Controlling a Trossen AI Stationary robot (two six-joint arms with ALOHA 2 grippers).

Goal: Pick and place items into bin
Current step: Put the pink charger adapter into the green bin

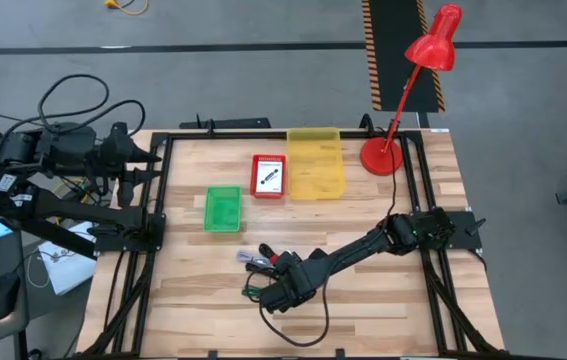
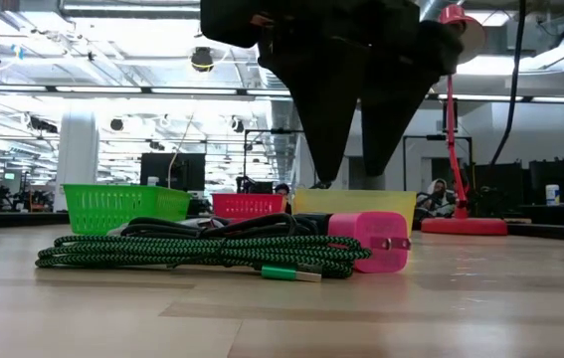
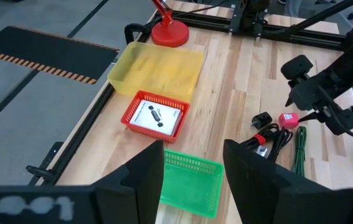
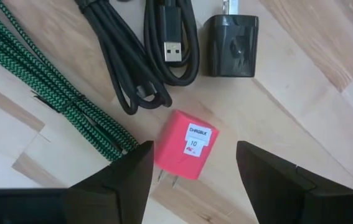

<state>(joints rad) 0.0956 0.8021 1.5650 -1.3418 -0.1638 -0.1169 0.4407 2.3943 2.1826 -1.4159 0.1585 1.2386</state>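
My right gripper grabs the pink wall charger by its sides on either side of the label (image 4: 185, 146) next, to get the charger into the green bin.
My right gripper (image 4: 195, 148) is open and points down over a pink wall charger (image 4: 184, 154) that lies on the table. In the low view its two fingers (image 2: 323, 149) end just above the charger (image 2: 369, 241) without touching it. Beside the charger lie a green braided cable (image 4: 45, 93), a coiled black USB cable (image 4: 164, 53) and a black charger (image 4: 229, 37). The cable pile (image 1: 263, 262) sits near the table's middle front. My left gripper (image 3: 193, 152) is open and waits above the table's left side (image 1: 143, 160).
A green bin (image 1: 222, 209), a red bin (image 1: 268, 176) holding a white card and a yellow bin (image 1: 315, 163) stand in a row toward the far edge. The red desk lamp's base (image 1: 380, 156) stands at the far right. Bare wood lies around the cable pile.
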